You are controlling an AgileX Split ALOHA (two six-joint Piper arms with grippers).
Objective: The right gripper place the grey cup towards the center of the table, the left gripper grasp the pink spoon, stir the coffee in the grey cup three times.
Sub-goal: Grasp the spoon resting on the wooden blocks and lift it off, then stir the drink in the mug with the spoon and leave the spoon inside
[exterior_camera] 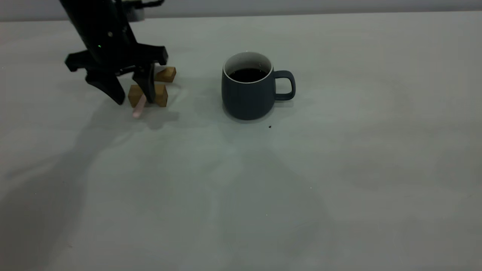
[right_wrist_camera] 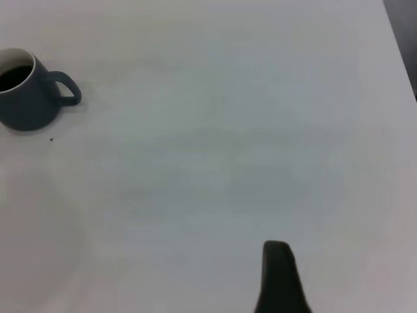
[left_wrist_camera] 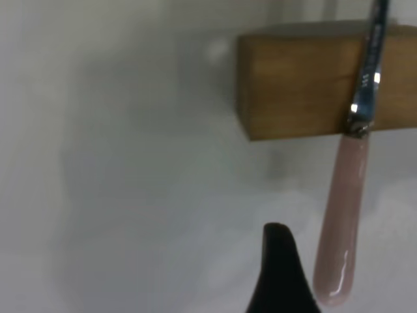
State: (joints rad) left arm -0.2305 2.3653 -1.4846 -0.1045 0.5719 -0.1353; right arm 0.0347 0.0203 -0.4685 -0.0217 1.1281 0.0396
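I need to stir the coffee (exterior_camera: pixel 247 74) in the grey cup, so I need to grab the pink spoon by its pink handle (exterior_camera: pixel 140 106) with my left gripper next.
The grey cup (exterior_camera: pixel 246 96) stands upright near the table's (exterior_camera: pixel 339 169) middle, handle to the right, with dark coffee (exterior_camera: pixel 247 74) inside. It also shows far off in the right wrist view (right_wrist_camera: pixel 26 104). The pink spoon (exterior_camera: pixel 138 107) lies with its metal neck (left_wrist_camera: pixel 368 78) across a wooden block (left_wrist_camera: pixel 300 85). Its pink handle (left_wrist_camera: pixel 342 228) slopes down to the table. My left gripper (exterior_camera: pixel 134 99) is open and low over the spoon. One finger (left_wrist_camera: pixel 280 274) is beside the handle without touching it. My right gripper (right_wrist_camera: pixel 348 290) hangs open over bare table, far from the cup.
Two brown wooden blocks (exterior_camera: pixel 160 96) (exterior_camera: pixel 165 74) sit under and behind the left gripper. A small dark speck (exterior_camera: pixel 269 127) lies in front of the cup. The table's right edge (right_wrist_camera: pixel 394 39) shows in the right wrist view.
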